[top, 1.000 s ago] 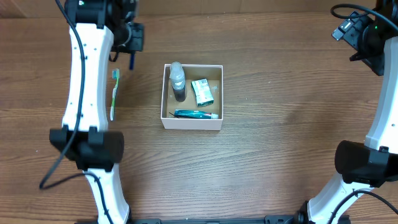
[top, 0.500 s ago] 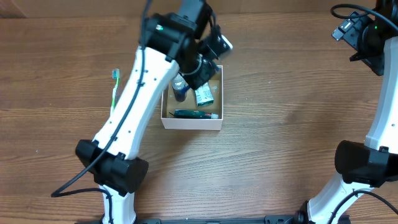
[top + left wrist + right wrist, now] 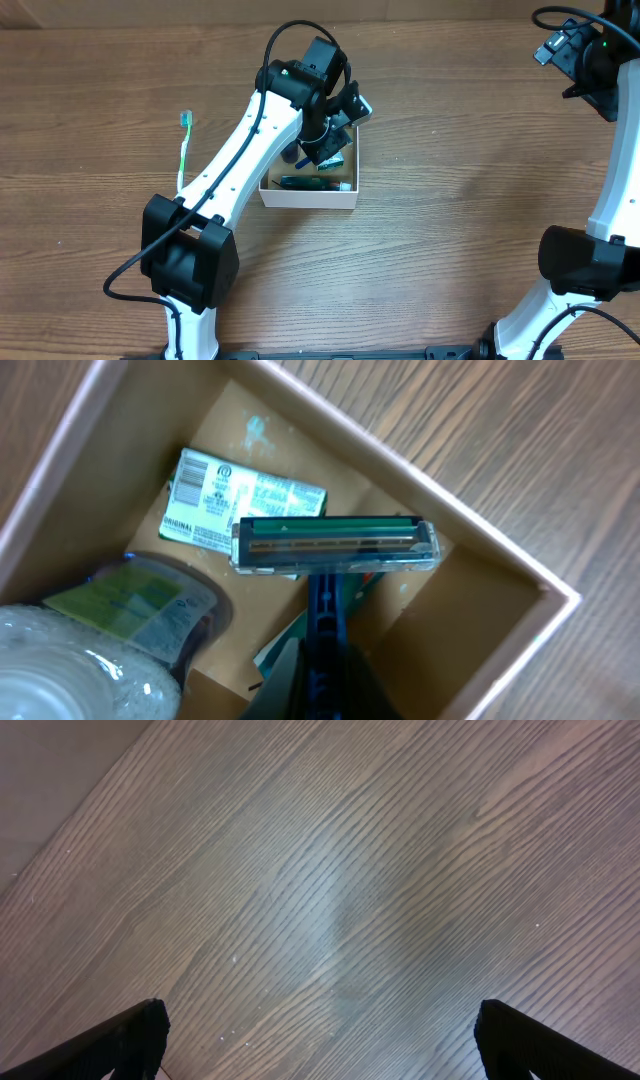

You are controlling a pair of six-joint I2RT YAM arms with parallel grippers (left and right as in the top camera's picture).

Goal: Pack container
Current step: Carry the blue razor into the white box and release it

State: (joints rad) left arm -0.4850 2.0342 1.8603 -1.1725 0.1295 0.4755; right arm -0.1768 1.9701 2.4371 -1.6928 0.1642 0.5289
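The razor head still hangs higher than the white rim, so my left gripper should keep hold of the blue razor and lower it about 9 cm first, then let go once it sits low inside the container.
The container (image 3: 308, 195) is a square white-walled box with a brown floor in the middle of the table; its wall shows in the left wrist view (image 3: 470, 525). My left gripper (image 3: 325, 145) hangs over it, shut on a blue razor (image 3: 325, 585) whose head (image 3: 335, 545) is above the box floor. Inside lie a green-and-white packet (image 3: 235, 500), a clear bottle (image 3: 110, 630) and a teal tube (image 3: 310, 183). My right gripper (image 3: 320, 1035) is open and empty at the far right, over bare wood.
A green toothbrush (image 3: 182, 150) lies on the table left of the container. The left arm (image 3: 240, 170) stretches diagonally from the front left over the box. The right arm (image 3: 610, 130) stands along the right edge.
My left arm has swung from the far left to over the container, carrying the blue razor, and still holds its head above the rim of the box. The right arm has not moved.
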